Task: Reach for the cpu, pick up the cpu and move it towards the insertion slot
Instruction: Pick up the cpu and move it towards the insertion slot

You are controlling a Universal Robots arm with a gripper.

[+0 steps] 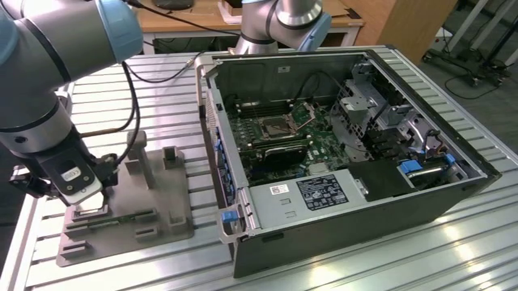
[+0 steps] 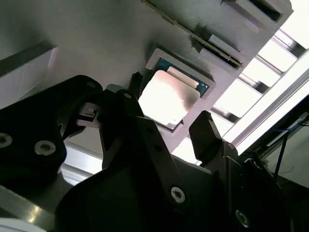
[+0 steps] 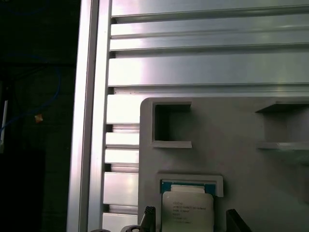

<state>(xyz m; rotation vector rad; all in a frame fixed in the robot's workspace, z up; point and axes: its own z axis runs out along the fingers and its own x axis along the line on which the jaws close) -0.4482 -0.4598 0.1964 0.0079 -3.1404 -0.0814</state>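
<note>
My gripper should next grab the cpu's open side edges, as the tray's raised bracket wraps the cpu's end.
The cpu (image 2: 169,99) lies flat in a square recess of the grey tray (image 2: 96,43), its silvery top catching the light. My gripper (image 2: 171,101) is open just above it, one dark fingertip (image 2: 136,81) on each side of the chip, with small gaps visible. The first wrist view shows the cpu (image 3: 187,210) with both fingertips (image 3: 149,215) flanking it. In the exterior view my gripper (image 1: 81,197) hangs low over the tray (image 1: 174,209) at the exterior view's left. The insertion slot (image 1: 279,127) sits on the motherboard inside the open case, its hinged plate raised.
The open computer case (image 1: 340,200) stands at the exterior view's right of the tray, its near wall tall. Raised blocks (image 1: 139,159) and a memory stick (image 1: 121,217) sit on the tray. A black cable (image 1: 133,115) trails over the slatted aluminium table (image 1: 404,260). A second arm base (image 1: 275,30) stands behind.
</note>
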